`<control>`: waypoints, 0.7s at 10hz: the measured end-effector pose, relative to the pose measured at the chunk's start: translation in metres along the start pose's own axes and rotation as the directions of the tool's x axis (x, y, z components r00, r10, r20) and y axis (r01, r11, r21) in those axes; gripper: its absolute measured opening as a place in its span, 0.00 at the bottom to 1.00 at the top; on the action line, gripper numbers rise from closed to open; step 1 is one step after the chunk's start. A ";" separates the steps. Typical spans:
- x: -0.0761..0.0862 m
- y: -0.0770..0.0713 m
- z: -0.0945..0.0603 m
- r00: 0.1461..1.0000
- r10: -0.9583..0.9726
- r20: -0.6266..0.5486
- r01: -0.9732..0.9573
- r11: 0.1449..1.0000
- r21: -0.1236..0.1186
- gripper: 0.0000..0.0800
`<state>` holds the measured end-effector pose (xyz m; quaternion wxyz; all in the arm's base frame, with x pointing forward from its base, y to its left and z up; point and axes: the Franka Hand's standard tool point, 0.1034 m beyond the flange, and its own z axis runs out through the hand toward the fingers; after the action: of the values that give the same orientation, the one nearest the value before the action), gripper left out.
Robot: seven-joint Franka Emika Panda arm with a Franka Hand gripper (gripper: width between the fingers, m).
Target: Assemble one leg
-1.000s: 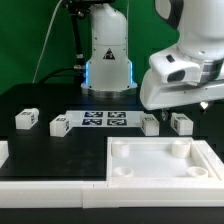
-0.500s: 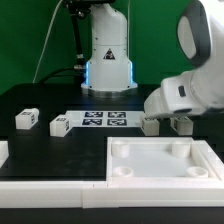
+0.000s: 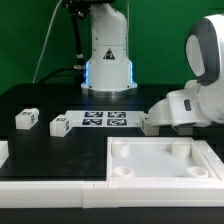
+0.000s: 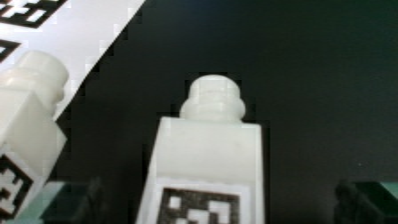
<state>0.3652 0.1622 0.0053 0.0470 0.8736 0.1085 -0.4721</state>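
My fingers reach down on either side of the tagged white leg in the wrist view, so my gripper is ready to close on that leg.
In the wrist view, a white leg (image 4: 205, 150) with a knob on its far end and a black-and-white tag on its face lies between my two fingertips. My gripper (image 4: 214, 205) is open, with a dark gap on each side of the leg and one finger (image 4: 368, 200) faint at the edge. A second leg (image 4: 25, 110) lies beside it. In the exterior view my hand (image 3: 190, 105) is low over these two right-hand legs, and only part of one leg (image 3: 150, 127) shows. Two more legs (image 3: 26, 119) (image 3: 59, 125) lie at that view's left.
The marker board (image 3: 103, 120) lies mid-table and also shows in the wrist view (image 4: 71, 25). The large white slab with corner sockets (image 3: 160, 178) fills the front right. A white rim (image 3: 50, 185) runs along the front left. The robot base (image 3: 108, 60) stands behind.
My hand has come down and shifted toward the exterior view's right. It now covers the two right-hand legs that were in plain sight a second ago.
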 end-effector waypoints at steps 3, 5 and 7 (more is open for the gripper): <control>0.000 0.000 0.000 1.000 0.000 0.000 0.000 1.000 0.000 0.58; 0.000 0.000 0.000 1.000 0.000 0.001 0.000 1.000 0.000 0.36; 0.000 0.000 0.000 1.000 0.000 0.001 0.000 1.000 0.000 0.36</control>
<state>0.3649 0.1621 0.0053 0.0471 0.8734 0.1084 -0.4725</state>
